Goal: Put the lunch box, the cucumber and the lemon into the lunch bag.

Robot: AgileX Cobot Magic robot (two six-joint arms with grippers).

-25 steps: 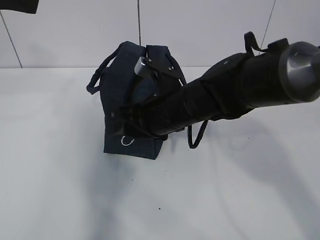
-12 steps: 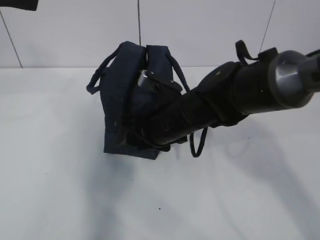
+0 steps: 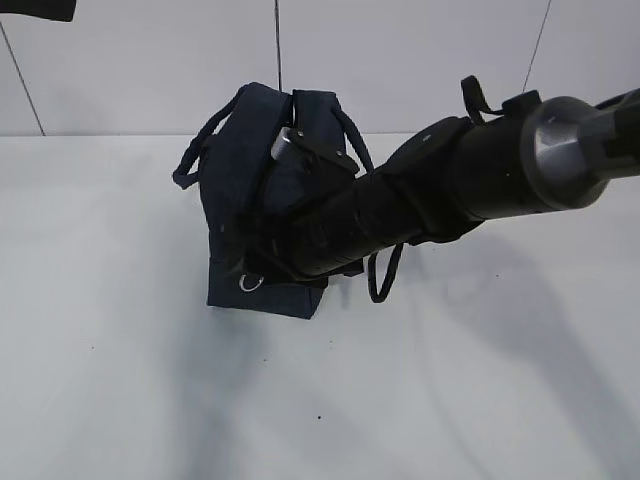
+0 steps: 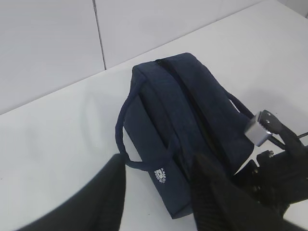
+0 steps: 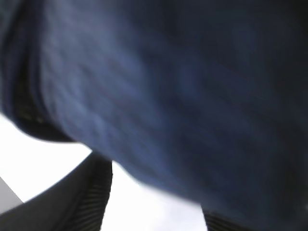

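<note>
My right gripper should next take hold of the zipper's metal ring pull [image 3: 251,281], so that it can close the lunch bag [image 3: 245,190].
The navy lunch bag [image 3: 245,190] stands on the white table, handles up and a dark gap showing along its top in the left wrist view. A silver metal ring is attached at its lower front. My right gripper [image 3: 255,250] presses against the bag's front right side. Its jaws are open over bare table, with blurred navy fabric [image 5: 183,86] just ahead of my right gripper [image 5: 154,192]. My left gripper [image 4: 159,166] hovers open above the bag's logo [image 4: 160,176] end, holding nothing. The lunch box, the cucumber and the lemon are out of view.
My right arm [image 3: 450,190] stretches in from the right above the table and crosses the bag; it also shows beside the lunch bag [image 4: 192,110] as the right arm [image 4: 276,166]. A white wall [image 3: 400,60] stands close behind the bag. White tabletop [image 3: 320,400] spreads in front.
The right arm's elbow has swung left and its wrist has shifted against the bag. The silver metal ring, briefly covered, shows again. The bag has stayed put.
</note>
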